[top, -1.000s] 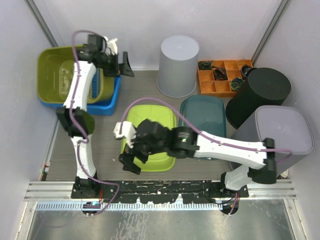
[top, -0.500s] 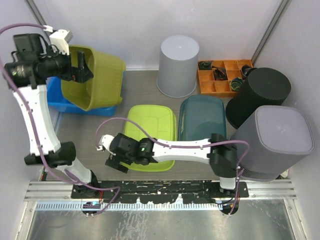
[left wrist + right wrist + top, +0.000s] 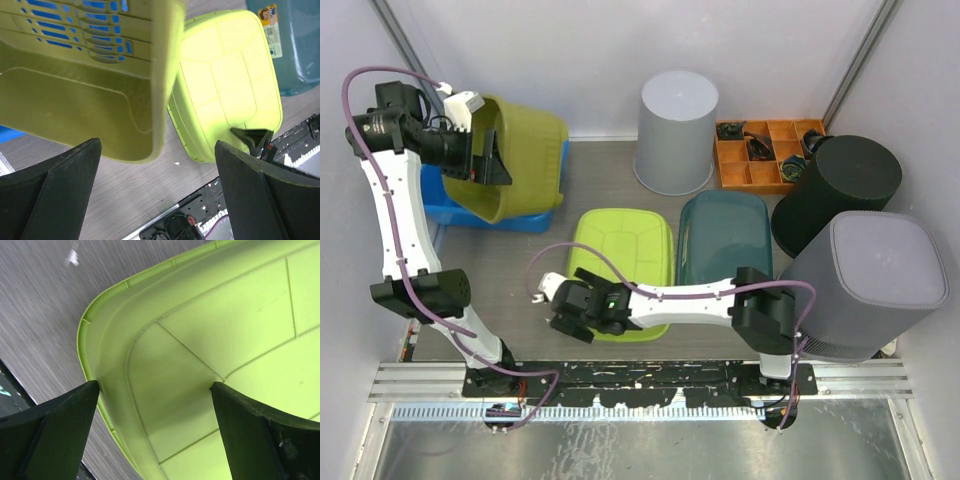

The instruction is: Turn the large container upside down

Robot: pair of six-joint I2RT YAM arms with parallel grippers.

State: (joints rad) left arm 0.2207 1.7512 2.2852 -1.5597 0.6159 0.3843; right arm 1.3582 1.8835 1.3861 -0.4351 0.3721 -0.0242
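Observation:
The large olive-green tub point(image 3: 520, 155) needs to swing over upside down, so my left gripper will grab the near rim of the tub's opening.
A large olive-green tub point(image 3: 520, 155) stands tipped on its side over a blue bin point(image 3: 525, 217) at the back left, its opening facing left. My left gripper point(image 3: 488, 155) is at that opening with its jaws wide open. In the left wrist view the tub point(image 3: 85, 80) is blurred above the gripper point(image 3: 157, 145), with its rim between the open fingers. My right gripper point(image 3: 572, 312) is open at the near-left corner of an upturned lime bin point(image 3: 620, 262); the right wrist view shows that corner point(image 3: 200, 340) between the gripper's point(image 3: 154, 387) spread fingers.
An upturned grey bucket point(image 3: 677, 130) and an orange parts tray point(image 3: 765, 155) stand at the back. An upturned teal bin point(image 3: 725, 235), a black cylinder point(image 3: 845, 185) and a big grey upturned container point(image 3: 868, 285) fill the right side.
My left arm swung up and left, tipping the olive tub from flat in the blue bin onto its side. My right gripper moved to the lime bin's near-left corner.

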